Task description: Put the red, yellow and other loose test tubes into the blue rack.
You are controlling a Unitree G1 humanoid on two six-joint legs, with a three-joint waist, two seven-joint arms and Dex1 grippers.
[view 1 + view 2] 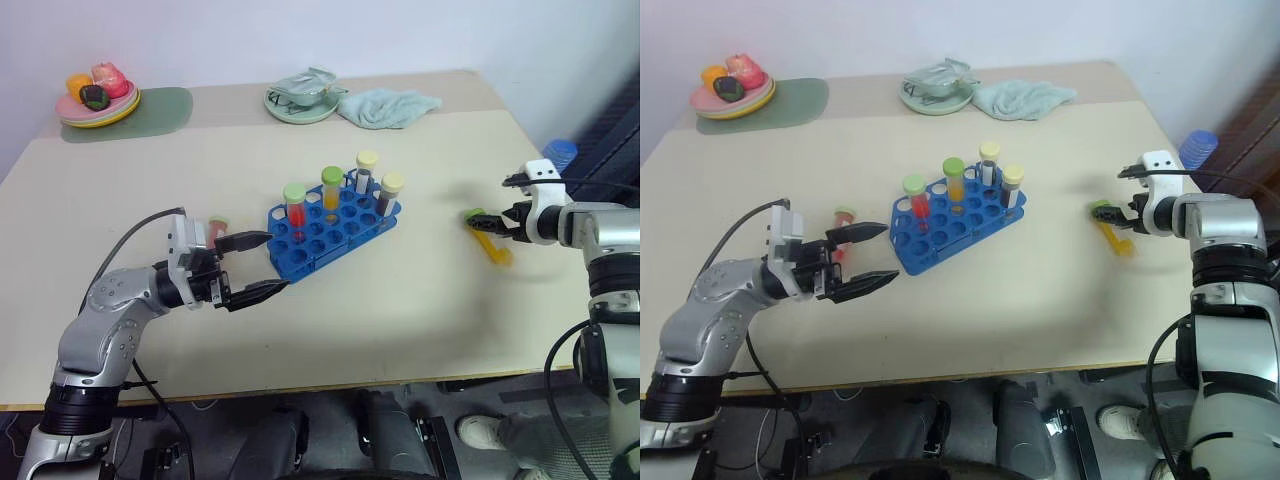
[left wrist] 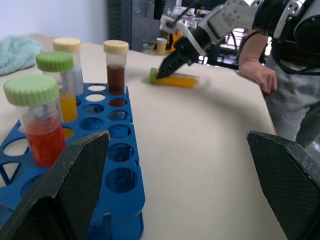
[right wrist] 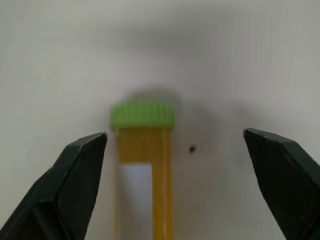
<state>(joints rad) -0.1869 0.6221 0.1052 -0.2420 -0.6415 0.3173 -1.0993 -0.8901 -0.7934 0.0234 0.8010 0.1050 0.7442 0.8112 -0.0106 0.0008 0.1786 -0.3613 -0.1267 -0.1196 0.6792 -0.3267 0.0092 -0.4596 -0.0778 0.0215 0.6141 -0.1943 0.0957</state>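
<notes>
My right gripper now closes on the yellow tube (image 3: 144, 175), since in the right wrist view its fingers reach down beside the tube below its green cap (image 3: 142, 115).
The blue rack (image 1: 300, 245) stands mid-table and holds several capped tubes: a red one (image 1: 294, 208), a yellow one (image 1: 331, 190), a greyish one (image 1: 367, 172) and a dark brown one (image 1: 391, 195). A loose yellow test tube (image 1: 492, 243) with a green cap lies on the table at the right. My right gripper (image 1: 497, 220) is open at its cap end, a finger on each side (image 3: 142, 165). A pinkish-red test tube (image 1: 217, 228) lies left of the rack, partly hidden behind my left gripper (image 1: 278, 262). That gripper is open, level and points at the rack.
At the back left, a plate of toy food (image 1: 98, 105) rests on a green mat (image 1: 165, 110). A pale green dish (image 1: 300, 98) and a teal cloth (image 1: 388, 107) lie at the back. A person's hand (image 2: 257, 75) rests at the table's right edge.
</notes>
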